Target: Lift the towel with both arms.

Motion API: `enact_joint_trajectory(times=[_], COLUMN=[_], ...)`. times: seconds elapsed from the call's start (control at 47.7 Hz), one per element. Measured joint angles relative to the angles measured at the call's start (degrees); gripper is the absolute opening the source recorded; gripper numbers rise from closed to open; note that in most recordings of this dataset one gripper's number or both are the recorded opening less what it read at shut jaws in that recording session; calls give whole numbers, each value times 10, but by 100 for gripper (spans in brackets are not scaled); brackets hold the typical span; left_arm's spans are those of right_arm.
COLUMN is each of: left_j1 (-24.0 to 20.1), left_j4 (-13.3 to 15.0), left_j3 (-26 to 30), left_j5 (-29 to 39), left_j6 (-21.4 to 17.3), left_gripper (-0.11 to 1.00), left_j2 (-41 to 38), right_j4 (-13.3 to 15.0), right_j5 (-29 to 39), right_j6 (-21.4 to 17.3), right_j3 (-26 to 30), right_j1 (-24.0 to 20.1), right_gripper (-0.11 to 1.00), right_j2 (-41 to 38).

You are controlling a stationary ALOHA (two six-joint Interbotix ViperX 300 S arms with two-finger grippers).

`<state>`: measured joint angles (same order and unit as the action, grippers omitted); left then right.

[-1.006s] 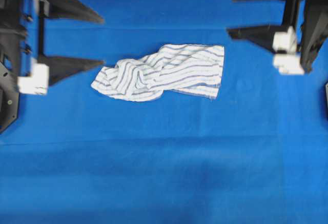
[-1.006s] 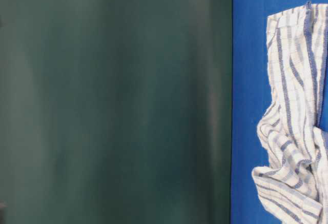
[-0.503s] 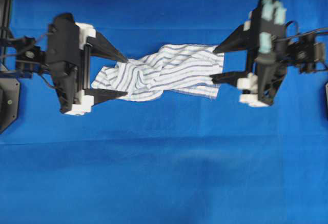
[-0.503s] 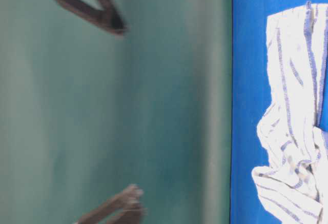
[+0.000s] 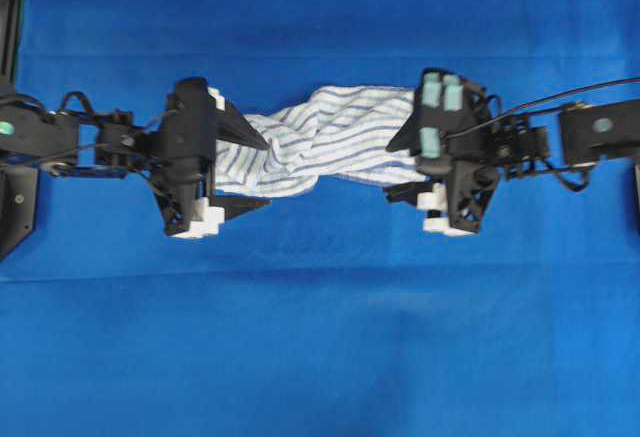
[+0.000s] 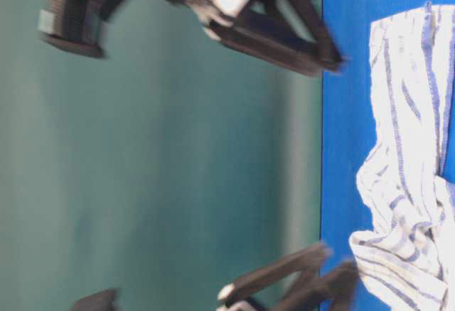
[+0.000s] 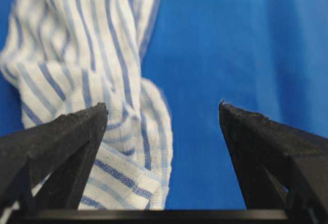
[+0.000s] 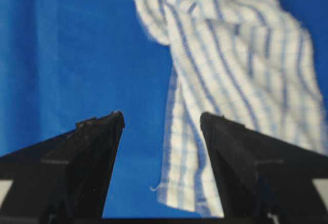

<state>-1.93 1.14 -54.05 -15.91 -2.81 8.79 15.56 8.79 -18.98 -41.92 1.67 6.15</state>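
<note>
My right gripper next needs to pinch the towel's hem edge (image 5: 394, 179) to lift the towel, because the towel (image 5: 350, 147) spreads slack across the tablecloth and my open right fingers don't hold it yet.
The striped white towel (image 5: 330, 137) lies crumpled on the blue tablecloth, its bunched end to the left. My left gripper (image 5: 266, 172) is open at that end. In the left wrist view one finger (image 7: 61, 142) is over the towel (image 7: 77, 44) and the other over bare cloth, left gripper (image 7: 163, 106) spread wide. My right gripper (image 5: 390, 170) is open at the towel's right end. In the right wrist view the towel's hem (image 8: 184, 178) lies between the fingers of the right gripper (image 8: 162, 115). Neither gripper holds the towel (image 6: 405, 183).
The blue tablecloth (image 5: 320, 337) covers the whole table. A black base part (image 5: 15, 207) stands at the left edge. In the table-level view a dark green backdrop (image 6: 142, 147) fills the left side.
Both arms have swung in from the sides and come down at the towel's two ends. The jaws stayed open. The towel has not moved.
</note>
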Motion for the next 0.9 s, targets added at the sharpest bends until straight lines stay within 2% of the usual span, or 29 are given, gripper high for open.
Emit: enact_joint_trajectory(times=[0.377, 0.629, 0.691, 0.733, 0.901], left_j1=[0, 0, -2, -4, -11], left_j4=[0, 0, 0, 0, 0], left_j3=[18, 24, 25, 25, 23], left_j5=[-50, -51, -45, -38, -19], left_j6=[1, 1, 0, 0, 0], left_gripper=[93, 89, 82, 72, 23], left_j2=[-132, -155, -155, -154, -154], right_j4=[1, 0, 1, 1, 1], right_j5=[-82, -92, -92, -92, -92], right_j6=[-1, -1, -1, -1, 0], right_j3=[1, 3, 4, 3, 4], right_j1=[28, 38, 39, 40, 44], right_gripper=[64, 63, 59, 52, 6], right_j2=[-136, -154, -154, -154, -154])
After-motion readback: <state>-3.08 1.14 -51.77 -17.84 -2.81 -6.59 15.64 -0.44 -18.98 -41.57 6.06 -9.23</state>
